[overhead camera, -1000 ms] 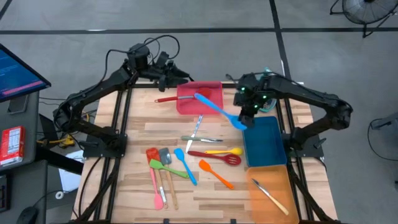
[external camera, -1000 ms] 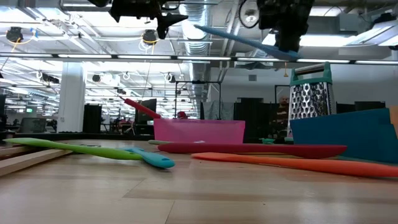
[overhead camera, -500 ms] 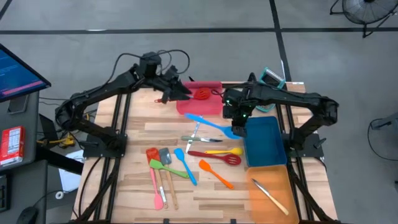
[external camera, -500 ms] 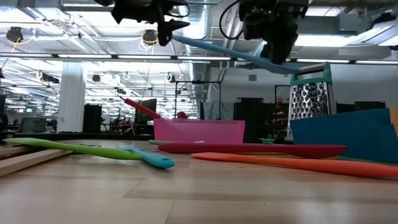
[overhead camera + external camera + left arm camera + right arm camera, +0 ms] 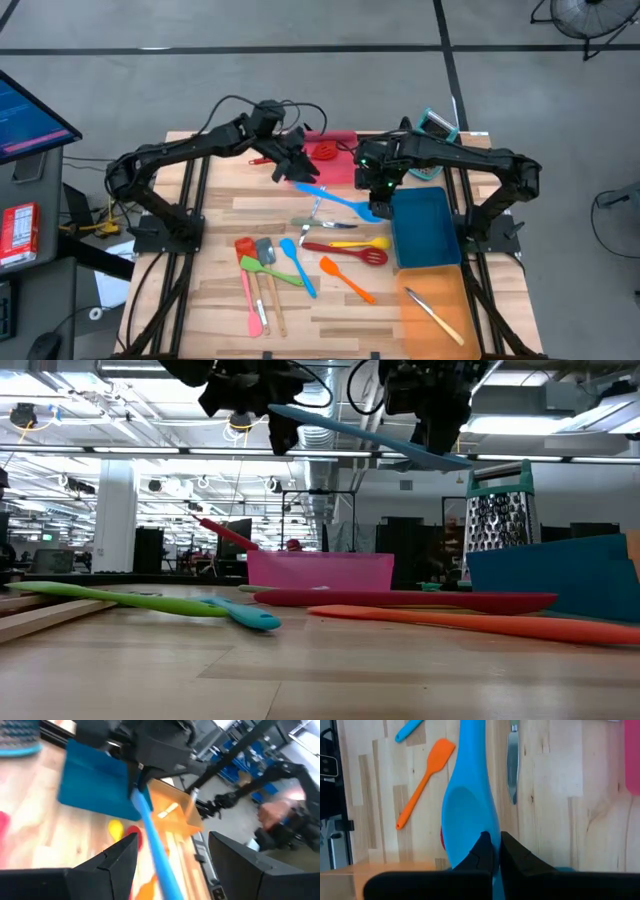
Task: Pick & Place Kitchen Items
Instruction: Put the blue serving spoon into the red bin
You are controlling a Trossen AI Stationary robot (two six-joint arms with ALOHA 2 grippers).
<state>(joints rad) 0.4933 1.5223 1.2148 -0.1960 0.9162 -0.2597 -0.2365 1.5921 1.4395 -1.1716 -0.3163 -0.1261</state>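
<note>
I should set the blue spoon in the red tray (image 5: 337, 173), so I should grab the spoon by its handle (image 5: 322, 192) with my left gripper next.
A long blue spoon (image 5: 340, 200) hangs above the table's middle, with my right gripper (image 5: 376, 196) shut on its bowl end. The handle (image 5: 152, 835) reaches toward the table's left. My left gripper (image 5: 172, 837) is open, one finger on either side of the handle's free end (image 5: 275, 410), apart from it. Several utensils lie flat on the wood: silver cutlery (image 5: 318, 212), a yellow spoon (image 5: 362, 242), a red slotted spoon (image 5: 347, 252), an orange spatula (image 5: 348, 280), and blue, green, pink and grey ones (image 5: 268, 278). My right gripper pinches the blue spoon's bowl at its tip (image 5: 472, 837) between its two fingers (image 5: 512, 852). The fingers come from above, slanting down. The spoon is lifted clear of the table, near level, its handle a little higher than the bowl.
A red tray (image 5: 340, 172) at the far middle holds a red utensil (image 5: 326, 152). A blue tray (image 5: 425, 230) and an orange tray (image 5: 440, 290) with one utensil line the right edge. A box grater (image 5: 437, 125) stands at the far right.
My right gripper has carried the blue spoon toward the table's left and near edge and a little down, then held still. My left gripper, staying open, has come down and toward the right and near edge, until its fingers stand around the spoon's handle end.
</note>
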